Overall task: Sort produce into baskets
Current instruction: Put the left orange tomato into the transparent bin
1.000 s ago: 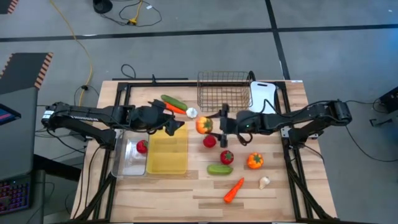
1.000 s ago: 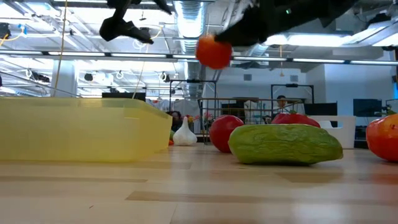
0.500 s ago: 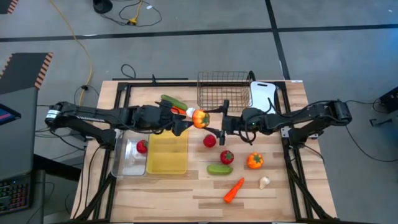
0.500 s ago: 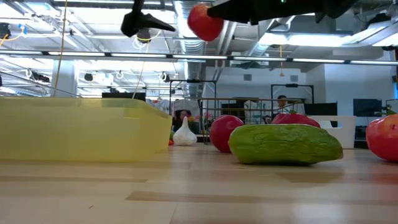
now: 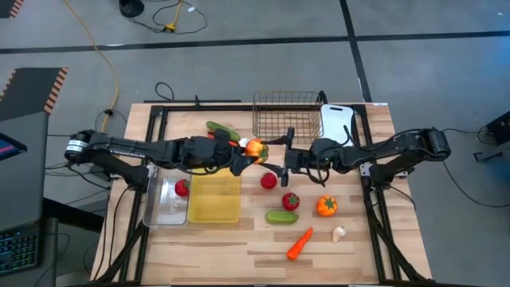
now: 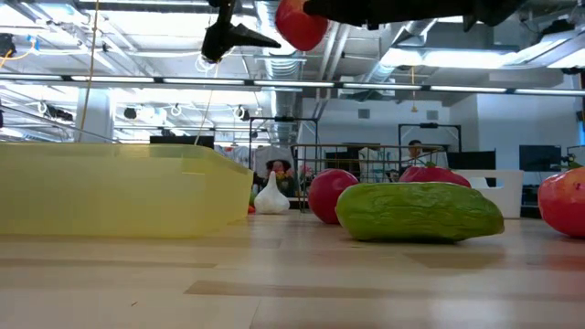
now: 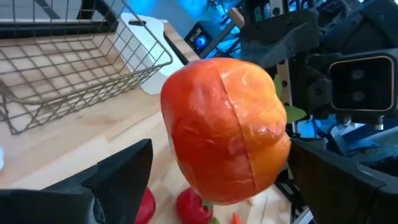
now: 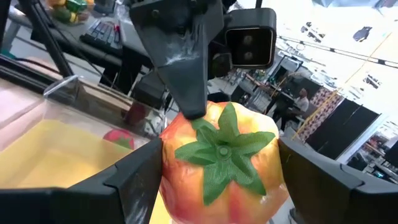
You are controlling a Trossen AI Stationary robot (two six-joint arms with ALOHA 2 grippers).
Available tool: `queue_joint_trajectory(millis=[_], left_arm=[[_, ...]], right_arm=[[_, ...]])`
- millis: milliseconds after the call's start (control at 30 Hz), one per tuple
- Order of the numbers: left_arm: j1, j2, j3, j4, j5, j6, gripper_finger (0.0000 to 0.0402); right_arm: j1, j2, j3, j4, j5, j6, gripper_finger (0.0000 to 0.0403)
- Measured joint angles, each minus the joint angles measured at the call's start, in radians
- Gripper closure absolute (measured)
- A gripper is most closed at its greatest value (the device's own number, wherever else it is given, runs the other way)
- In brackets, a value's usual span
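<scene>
I need to grab the orange tomato [image 5: 255, 148] by its rounded sides with my left gripper next. Then it can be sorted into the clear bin [image 5: 166, 201].
My right gripper [image 5: 260, 151] is shut on an orange tomato [image 5: 255, 148] with a green stem, held high above the table between the yellow tray [image 5: 215, 195] and the wire basket [image 5: 287, 115]. My left gripper [image 5: 243, 155] is open right at the orange tomato. In the left wrist view its two fingers stand on either side of the orange tomato. In the low view the held tomato is at the top of the picture. My right gripper pinches the held tomato by two opposite sides [image 8: 171, 168] between its two fingers [image 8: 134, 180]. The fingers come level from the table's right. The stem end [image 8: 224, 149] faces back toward the wrist. The held tomato is lifted clear of the table. My left gripper reaches the held tomato level from the table's left, and one finger [image 8: 186, 68] lies by the held tomato's top. Whether it touches, I cannot tell.
A clear bin [image 5: 158, 209] holds a tomato [image 5: 182, 188]. A white tray [image 5: 339, 119] stands at the far right. Loose on the table are a cucumber [image 5: 221, 130], two red tomatoes [image 5: 268, 181] [image 5: 291, 201], a second cucumber [image 5: 281, 216], another orange tomato, a carrot [image 5: 299, 244] and garlic [image 5: 339, 233].
My right gripper has risen with the held tomato and gone a little toward the table's left and far edge, then nearly stopped. My left gripper has gone toward the table's right, up to the held tomato, until its fingers stand around it.
</scene>
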Motion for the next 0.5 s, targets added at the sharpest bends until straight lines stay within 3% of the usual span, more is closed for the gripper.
queue_joint_trajectory(millis=[267, 500], left_arm=[[0.012, 0.004, 0.000, 0.044, 0.000, 0.042, 0.0053], [0.011, 0.004, 0.000, 0.047, 0.000, 0.057, 0.0117]], right_arm=[[0.000, 0.000, 0.000, 0.013, -0.001, 0.004, 0.0078], [0.000, 0.000, 0.000, 0.016, -0.001, 0.004, 0.0069]])
